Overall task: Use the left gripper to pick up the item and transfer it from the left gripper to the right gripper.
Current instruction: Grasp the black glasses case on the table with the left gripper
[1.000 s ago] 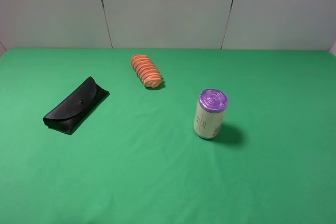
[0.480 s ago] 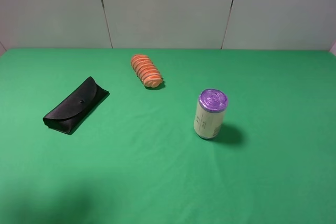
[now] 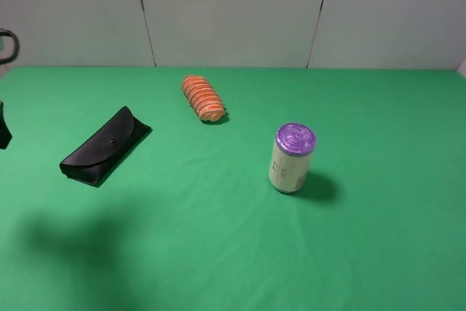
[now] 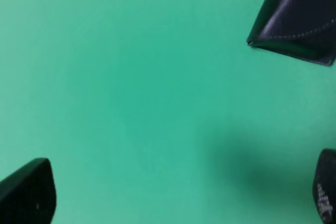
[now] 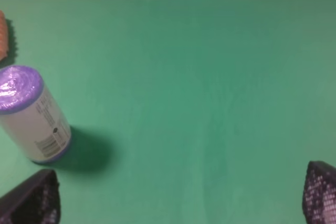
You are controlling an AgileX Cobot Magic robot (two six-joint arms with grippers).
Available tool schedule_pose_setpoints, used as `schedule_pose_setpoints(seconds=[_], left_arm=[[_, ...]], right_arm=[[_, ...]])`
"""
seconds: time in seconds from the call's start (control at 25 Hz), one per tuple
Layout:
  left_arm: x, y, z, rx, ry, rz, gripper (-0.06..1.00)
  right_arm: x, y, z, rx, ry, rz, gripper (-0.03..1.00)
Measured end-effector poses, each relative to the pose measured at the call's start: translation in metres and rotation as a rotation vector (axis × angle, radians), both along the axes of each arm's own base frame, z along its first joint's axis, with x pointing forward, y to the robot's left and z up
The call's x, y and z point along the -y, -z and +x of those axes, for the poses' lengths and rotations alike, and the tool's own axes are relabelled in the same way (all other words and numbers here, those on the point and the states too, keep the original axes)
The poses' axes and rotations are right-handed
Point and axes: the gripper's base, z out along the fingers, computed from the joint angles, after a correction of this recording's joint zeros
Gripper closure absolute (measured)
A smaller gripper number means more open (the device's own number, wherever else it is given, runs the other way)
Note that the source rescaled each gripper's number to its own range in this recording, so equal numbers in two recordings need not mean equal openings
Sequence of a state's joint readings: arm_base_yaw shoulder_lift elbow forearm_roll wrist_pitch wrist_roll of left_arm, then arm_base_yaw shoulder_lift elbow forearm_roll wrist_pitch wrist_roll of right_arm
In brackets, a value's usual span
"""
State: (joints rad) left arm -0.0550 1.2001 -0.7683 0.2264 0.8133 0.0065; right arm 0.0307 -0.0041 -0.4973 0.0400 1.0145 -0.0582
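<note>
My left gripper should next take hold of the black glasses case by its squared end [image 3: 84, 167], so that its snap [image 3: 113, 141] and other end stay free for my right gripper.
The black glasses case [image 3: 105, 147] lies flat on the green table, left of centre, with its flap shut. One end of it shows in the left wrist view [image 4: 299, 14]. My left gripper [image 4: 176, 195] is open and empty, hovering above bare cloth a little short of the case. Only a black bit of the left arm [image 3: 4, 130] and a cable loop [image 3: 7, 43] show at the left edge of the exterior view. My right gripper [image 5: 176, 200] is open and empty over the table's right side; it is out of the exterior view.
An orange ridged bread piece [image 3: 202, 97] lies at the back centre. A cream can with a purple top [image 3: 293, 158] stands upright right of centre and also shows in the right wrist view [image 5: 31, 114]. The left arm's shadow [image 3: 73, 238] falls on the front left.
The left arm has come into view at the left edge, and its shadow has spread across the front left of the table. The case, bread and can have not moved.
</note>
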Motion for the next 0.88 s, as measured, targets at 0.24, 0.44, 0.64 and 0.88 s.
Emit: schedule_pose_setpoints(seconds=[0.24, 0.44, 0.64, 0.88], left_arm=[[0.026, 0.031, 0.024, -0.072, 0.154, 0.048, -0.01], [0.046, 0.057, 0.037, -0.125, 0.233, 0.049, -0.01], [0.055, 0.079, 0.048, -0.133, 0.245, 0.031, -0.01], [0.061, 0.103, 0.062, -0.118, 0.260, 0.007, -0.01]], right_arm=[[0.000, 0.000, 0.000, 0.000, 0.000, 0.000, -0.03], [0.000, 0.000, 0.000, 0.000, 0.000, 0.000, -0.03], [0.000, 0.000, 0.000, 0.000, 0.000, 0.000, -0.03], [0.000, 0.000, 0.000, 0.000, 0.000, 0.000, -0.03]])
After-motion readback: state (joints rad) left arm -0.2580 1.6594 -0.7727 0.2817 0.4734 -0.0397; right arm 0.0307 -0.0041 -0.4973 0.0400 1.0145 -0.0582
